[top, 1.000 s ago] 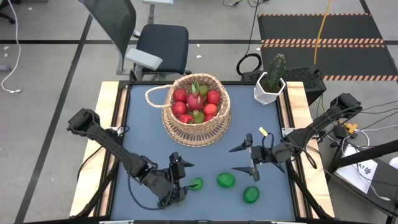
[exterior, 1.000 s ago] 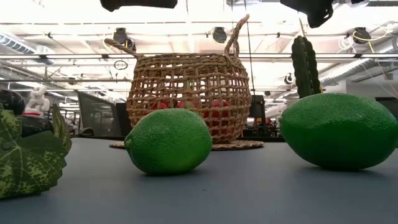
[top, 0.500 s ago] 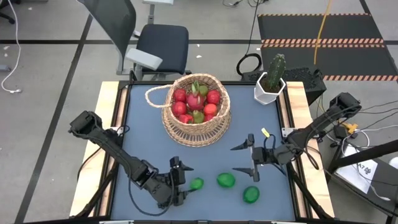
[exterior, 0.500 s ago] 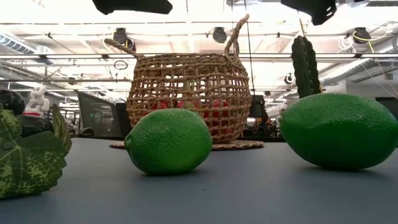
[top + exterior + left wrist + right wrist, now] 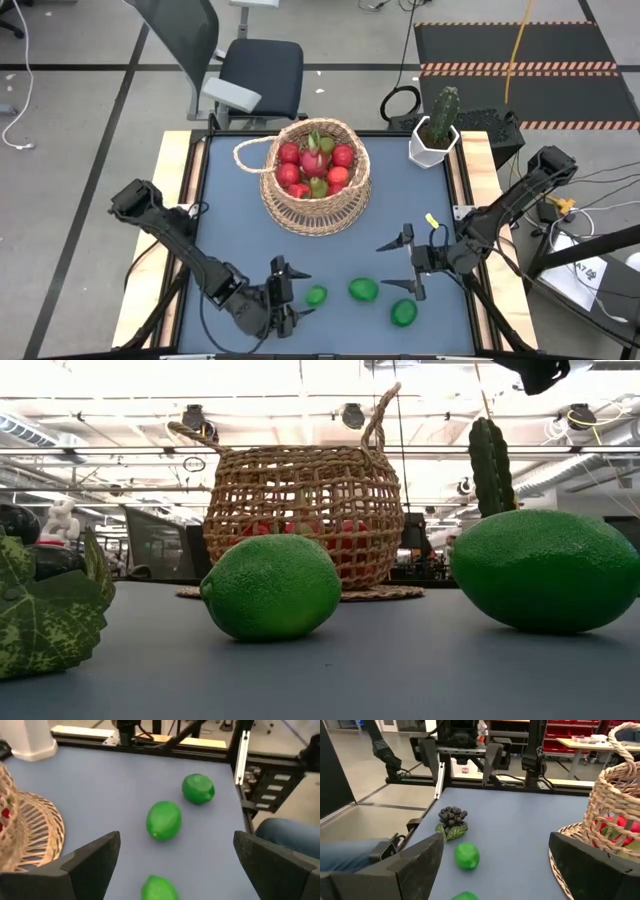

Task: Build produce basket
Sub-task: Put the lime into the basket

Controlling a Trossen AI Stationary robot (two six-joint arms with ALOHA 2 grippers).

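Note:
I should next use my left gripper to grab the lime by its rounded middle (image 5: 316, 296), so that I can add it to the fruit in the wicker basket (image 5: 315, 180).
The wicker basket (image 5: 315, 180) stands at the table's far middle and holds red apples, a pink dragon fruit and green pears. Three limes lie on the mat near the front edge: left (image 5: 316, 296), middle (image 5: 363, 290) and right (image 5: 403, 313). The dark grape bunch (image 5: 452, 815) with its leaf lies left of them, under my left arm in the high view. My left gripper (image 5: 296, 292) is open just left of the left lime (image 5: 159, 887). My right gripper (image 5: 396, 268) is open above the mat, just beyond the middle and right limes.
A white pot with a cactus (image 5: 434, 132) stands at the far right corner. The basket's looped handle (image 5: 250, 152) sticks out toward the left. Bare mat (image 5: 230, 220) lies between the basket and the limes. An office chair (image 5: 250, 70) stands beyond the far edge.
My left gripper has drawn back a little toward the table's near edge, staying open. My right gripper has gone toward the near edge and slightly right, toward the right lime, staying open. The limes and the basket have not moved.

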